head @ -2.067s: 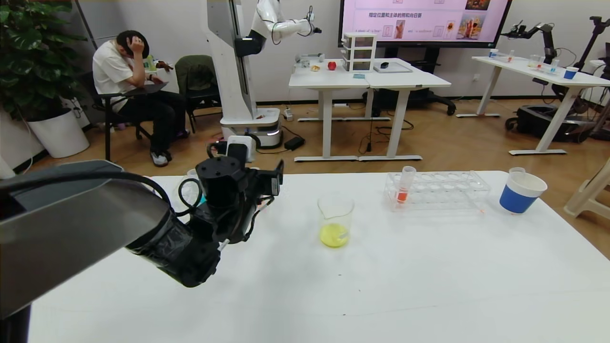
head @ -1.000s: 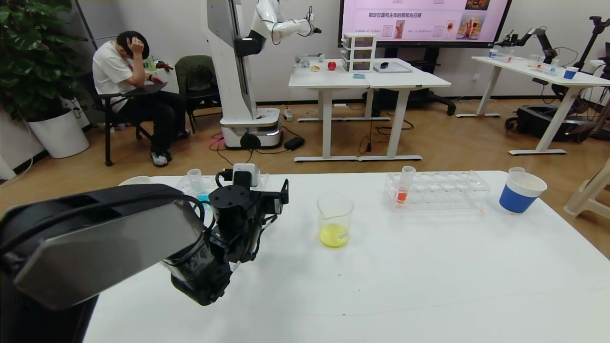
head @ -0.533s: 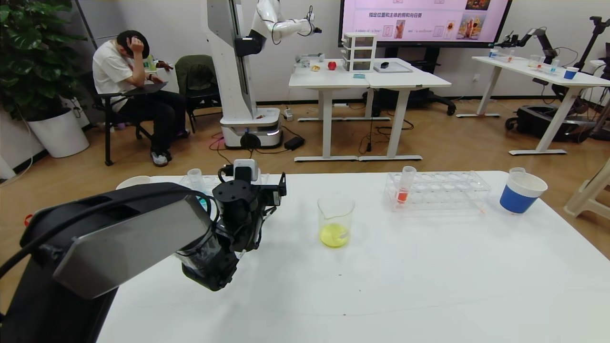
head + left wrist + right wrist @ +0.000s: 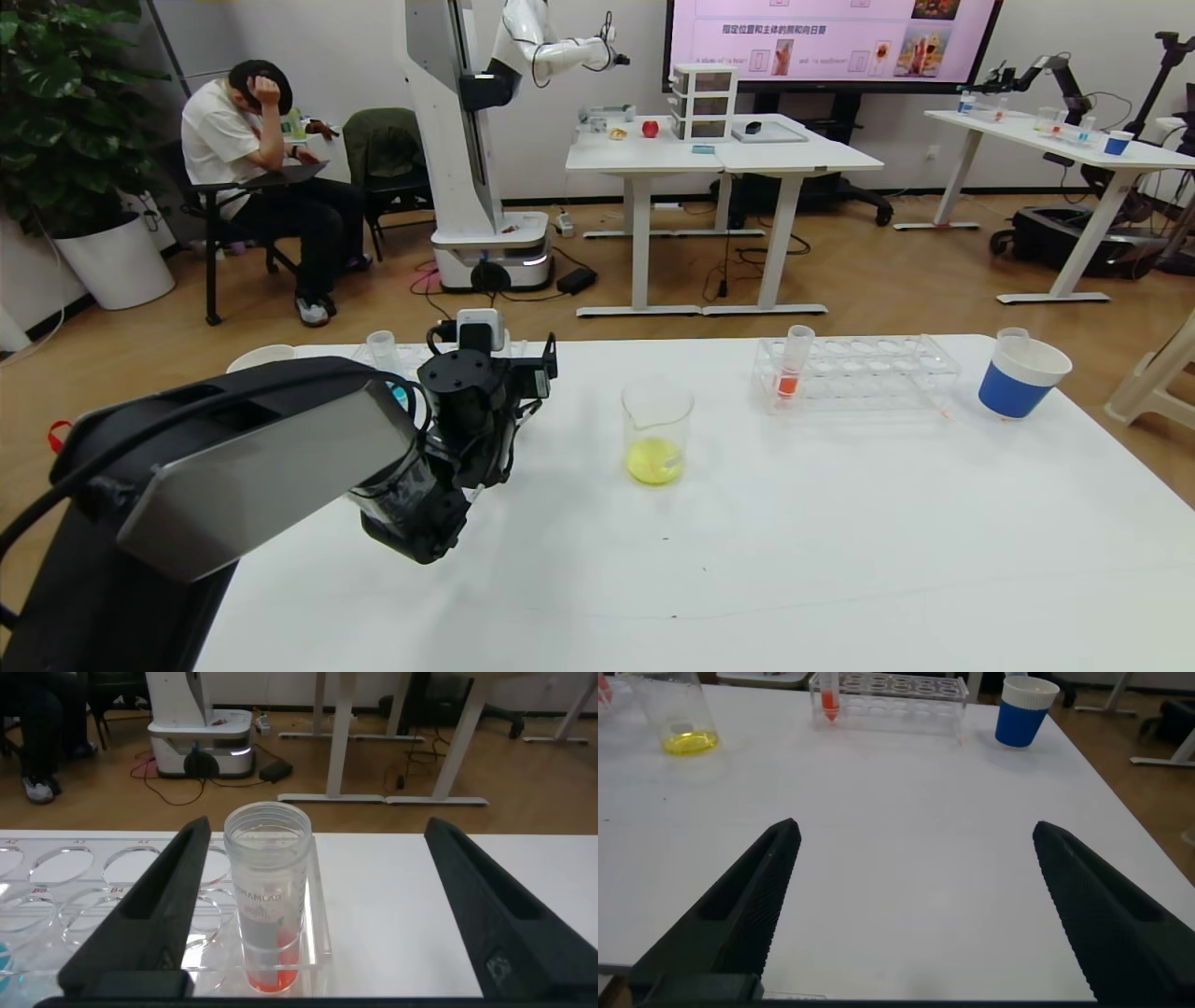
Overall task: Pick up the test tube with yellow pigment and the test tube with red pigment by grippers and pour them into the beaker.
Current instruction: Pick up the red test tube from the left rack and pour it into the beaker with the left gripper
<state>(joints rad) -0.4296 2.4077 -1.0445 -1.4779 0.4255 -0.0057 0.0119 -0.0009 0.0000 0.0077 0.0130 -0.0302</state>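
The clear rack closes around the lower half of the red test tube, so my left gripper will next grip the tube by its upper part below its open rim [image 4: 269, 863] to pour.
My left gripper [image 4: 540, 369] is at the table's far left and is open. In the left wrist view [image 4: 318, 826] its fingers [image 4: 149, 915] stand wide on either side of a test tube with red pigment [image 4: 271, 896]. That tube stands upright in the end hole of a clear rack [image 4: 93, 887] and nothing grips it. A second red tube [image 4: 792, 364] stands in the right-hand rack [image 4: 878, 373]. The beaker [image 4: 656, 434] holds yellow liquid at the table's middle. The test tube with yellow pigment is out of view. My right gripper [image 4: 915, 829] is open and empty, over bare table.
A blue-and-white paper cup [image 4: 1022, 378] stands at the far right. A tube with blue liquid [image 4: 383, 359] stands in the left rack behind my left wrist. A white cup rim [image 4: 261, 357] shows at the far left edge.
My left arm has come down at the left rack. In the last half second it has hardly moved. The beaker and the right rack are unchanged.
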